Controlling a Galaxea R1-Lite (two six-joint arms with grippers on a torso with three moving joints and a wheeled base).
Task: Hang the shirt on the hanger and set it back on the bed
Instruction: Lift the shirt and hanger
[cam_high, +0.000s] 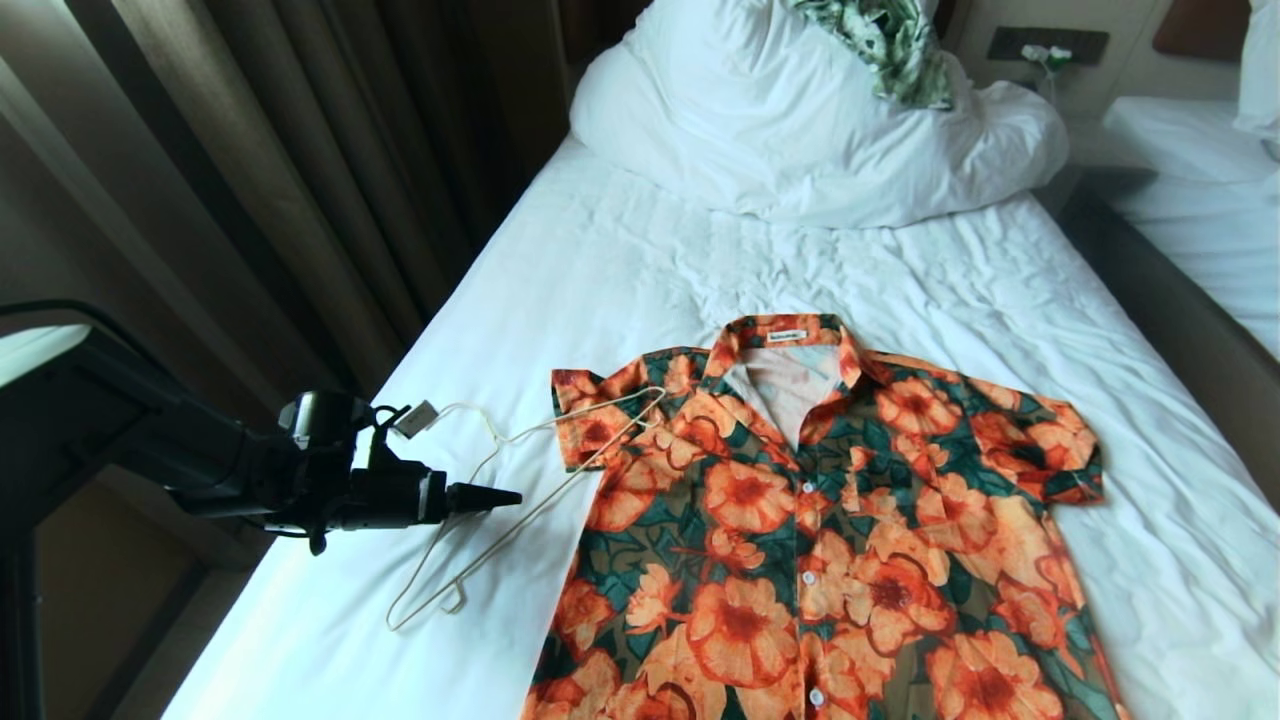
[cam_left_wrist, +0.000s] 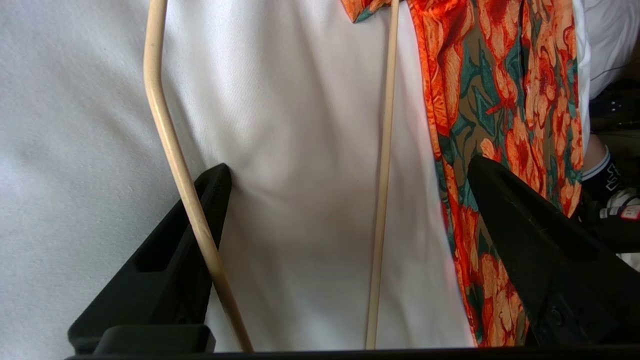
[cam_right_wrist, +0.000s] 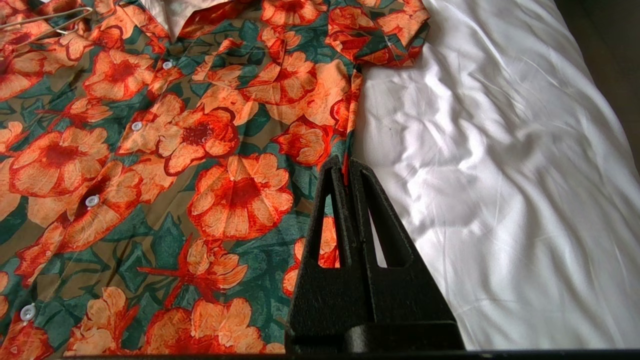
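My left gripper is ready to close on the hanger: its fingers reach past the hanger's shoulder wire (cam_high: 440, 535), one below the wire and one above it.
The shirt (cam_high: 820, 520), orange flowers on dark green, lies flat and buttoned on the bed (cam_high: 620, 270) with its collar toward the pillow. The cream wire hanger (cam_high: 520, 530) lies flat beside it, one end resting on the near sleeve. My left gripper (cam_high: 510, 496) reaches in from the bed's left side, low over the hanger. In the left wrist view the left gripper (cam_left_wrist: 350, 172) is open wide; one hanger wire (cam_left_wrist: 382, 200) runs between its fingers (cam_left_wrist: 210, 200) and another crosses one finger. My right gripper (cam_right_wrist: 345, 165) hangs shut and empty over the shirt's (cam_right_wrist: 150, 150) other side edge.
A bunched white duvet and pillow (cam_high: 800, 130) fill the head of the bed, with a green-and-white leaf garment (cam_high: 890, 40) on top. Dark curtains (cam_high: 250, 200) hang along the left side. A second white bed (cam_high: 1200, 200) stands at the right.
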